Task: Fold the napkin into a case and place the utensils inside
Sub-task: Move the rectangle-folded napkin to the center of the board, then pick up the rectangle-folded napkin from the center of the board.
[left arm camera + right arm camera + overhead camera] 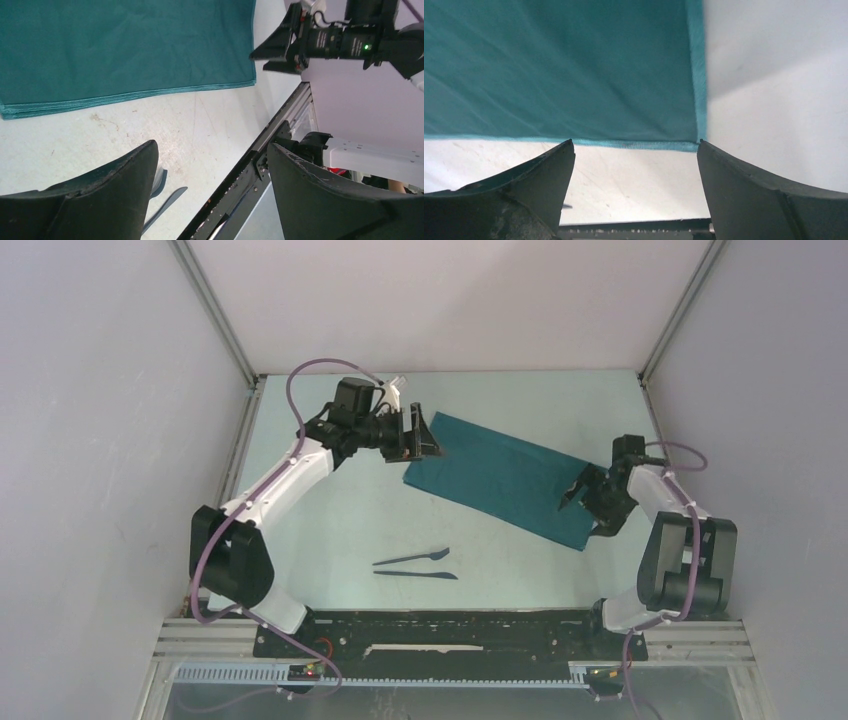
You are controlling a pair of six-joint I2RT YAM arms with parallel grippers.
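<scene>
I should use my right gripper next to fold one end of the napkin over lengthwise. I will grab the napkin (505,480) there, by the hem of its short end (594,524), before I fold it.
The napkin (505,480) lies flat as a long, layered teal-green rectangle, running diagonally from the back centre toward the right. My left gripper (432,437) hovers open at its far-left end, and its wrist view shows the stacked hems (125,95) beyond the empty fingers (212,145). My right gripper (580,518) is open at the near-right end. There the napkin's corner (696,145) sits just past the fingertips (636,142), with nothing between them. The two dark utensils (415,566) lie side by side on the table in front of the napkin, and their ends (165,202) peek past my left finger.
A black and aluminium rail (450,635) carrying both arm bases runs along the near edge. Grey walls with metal corner posts (245,380) close in the table on the left, back and right. My right gripper (280,47) also shows in the left wrist view.
</scene>
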